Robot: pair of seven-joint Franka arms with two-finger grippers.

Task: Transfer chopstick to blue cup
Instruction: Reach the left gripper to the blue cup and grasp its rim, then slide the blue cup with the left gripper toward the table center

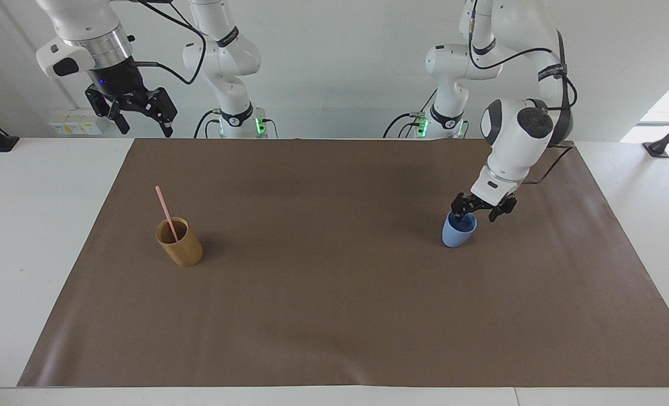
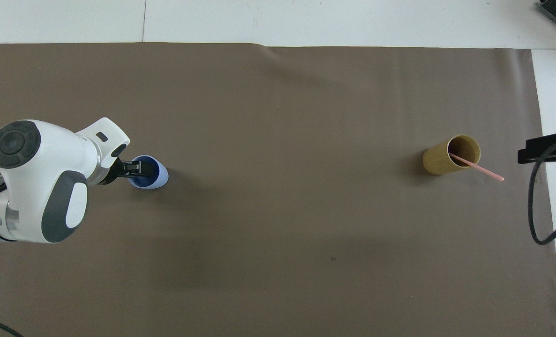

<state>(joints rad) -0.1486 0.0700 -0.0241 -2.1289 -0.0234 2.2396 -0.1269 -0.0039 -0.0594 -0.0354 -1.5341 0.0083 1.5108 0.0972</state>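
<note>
I will next bring the light blue cup nearer the pink chopstick (image 2: pixel 484 170), so I will grab the cup by its rim (image 2: pixel 164 168) with my left gripper.
The pale pink chopstick (image 1: pixel 165 210) leans in the tan-brown cup (image 1: pixel 182 248) toward the right arm's end of the mat; it also shows in the overhead view (image 2: pixel 481 169). The light blue cup (image 1: pixel 455 234) stands upright toward the left arm's end and shows in the overhead view (image 2: pixel 160 176). My left gripper (image 1: pixel 477 217) is open and low at the blue cup's rim, with one finger over the cup's mouth and the other outside it; it shows in the overhead view (image 2: pixel 139 169). My right gripper (image 1: pixel 140 117) is open and empty, waiting high over the table edge near the tan-brown cup.
The tan-brown cup also shows in the overhead view (image 2: pixel 439 160). A brown mat (image 1: pixel 334 316) covers most of the white table. Only the two cups stand on it. A black cable (image 2: pixel 537 220) hangs from the right arm at the mat's edge.
</note>
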